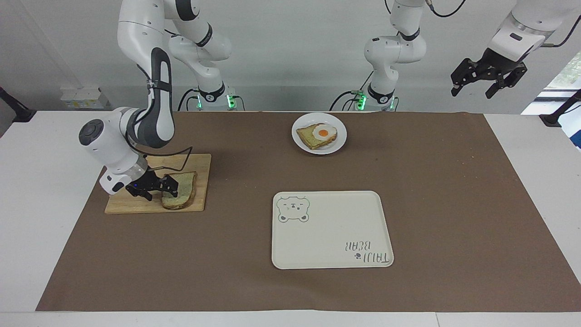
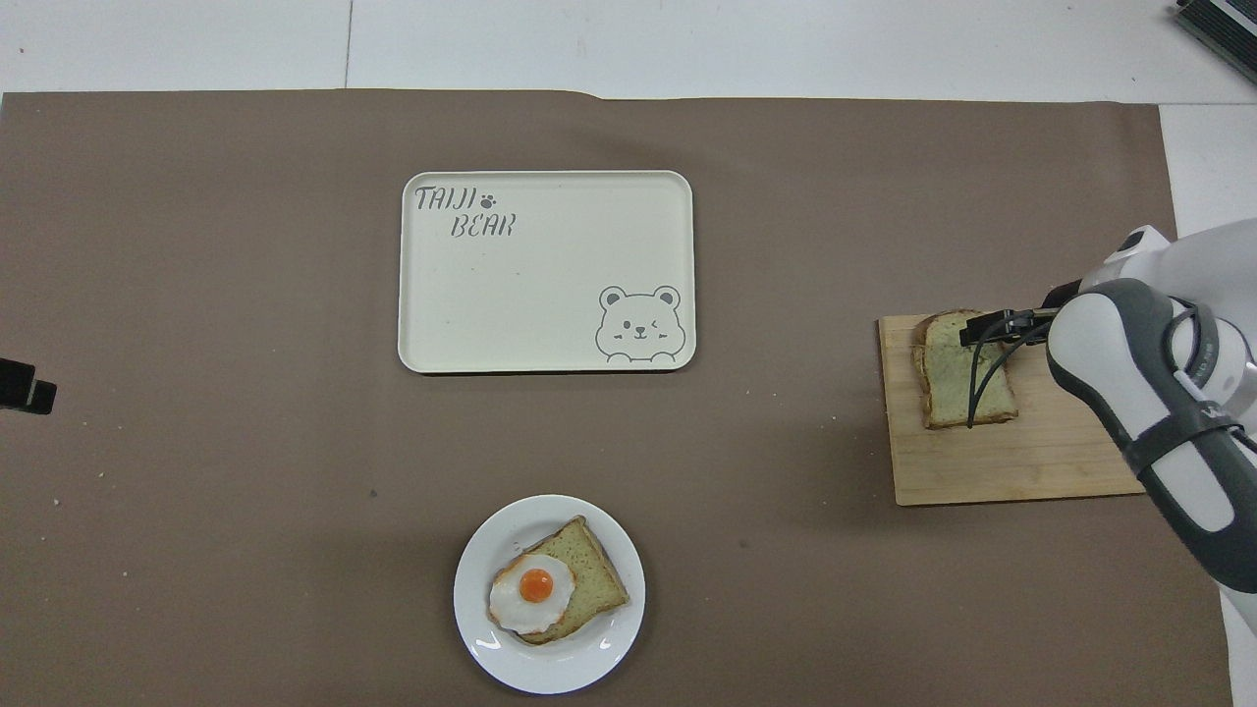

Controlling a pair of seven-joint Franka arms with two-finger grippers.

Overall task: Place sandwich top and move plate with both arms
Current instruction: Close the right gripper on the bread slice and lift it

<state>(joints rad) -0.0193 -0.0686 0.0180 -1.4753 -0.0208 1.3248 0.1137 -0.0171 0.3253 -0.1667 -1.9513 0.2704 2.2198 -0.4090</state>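
The robot's right hand will top the egg toast on the white plate [image 2: 474, 625] next, so it should grab the bread slice by its crust edge [image 2: 950, 313].
The sandwich top [image 1: 184, 190], a pale greenish slice with brown crust, lies on a wooden board [image 1: 131, 205] at the right arm's end of the table; it also shows in the overhead view [image 2: 948, 378]. My right gripper [image 1: 158, 190] is low at the slice's edge, open, with one finger over the bread and one on the board beside it. The white plate [image 1: 341, 138] stands close to the robots and holds a toast slice with a fried egg [image 1: 323, 132]. My left gripper [image 1: 488, 84] waits open, high off the left arm's end of the table.
A cream tray with a bear drawing [image 1: 331, 229] lies mid-table, farther from the robots than the plate. A brown mat [image 1: 454, 204] covers the table. The right arm's elbow and cable [image 2: 1129, 393] hang over the board.
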